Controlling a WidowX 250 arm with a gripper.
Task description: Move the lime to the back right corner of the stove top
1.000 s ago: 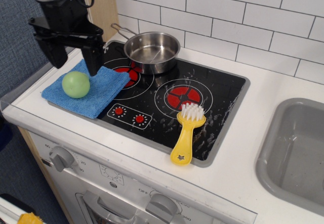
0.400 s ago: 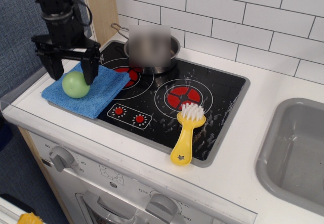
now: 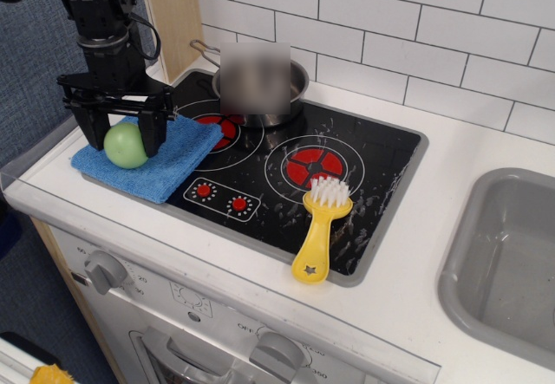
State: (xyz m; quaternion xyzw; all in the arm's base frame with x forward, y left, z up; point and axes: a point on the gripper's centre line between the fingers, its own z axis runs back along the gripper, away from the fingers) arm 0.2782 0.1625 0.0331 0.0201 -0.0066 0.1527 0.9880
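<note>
The lime should next be gripped by its round middle (image 3: 127,146) with my gripper, so that it can be set on the stove top's bare back corner (image 3: 401,143).
The lime (image 3: 126,148), a pale green ball, rests on a blue cloth (image 3: 178,160) at the left edge of the black stove top (image 3: 381,163). My gripper (image 3: 120,134) is open and has come down over the lime. One finger stands on each side of it, and whether they touch it cannot be told. The back right corner of the stove top (image 3: 401,134) is bare glossy black.
A steel pan (image 3: 260,81), partly blurred, sits on the back left burner. A yellow dish brush (image 3: 319,228) lies on the front right of the stove. A grey sink (image 3: 512,254) is at the right. A tiled wall stands behind, and a wooden panel (image 3: 173,11) at the back left.
My gripper has moved left and down from above the cloth's back edge until its fingers straddle the lime. The lime has barely moved.
</note>
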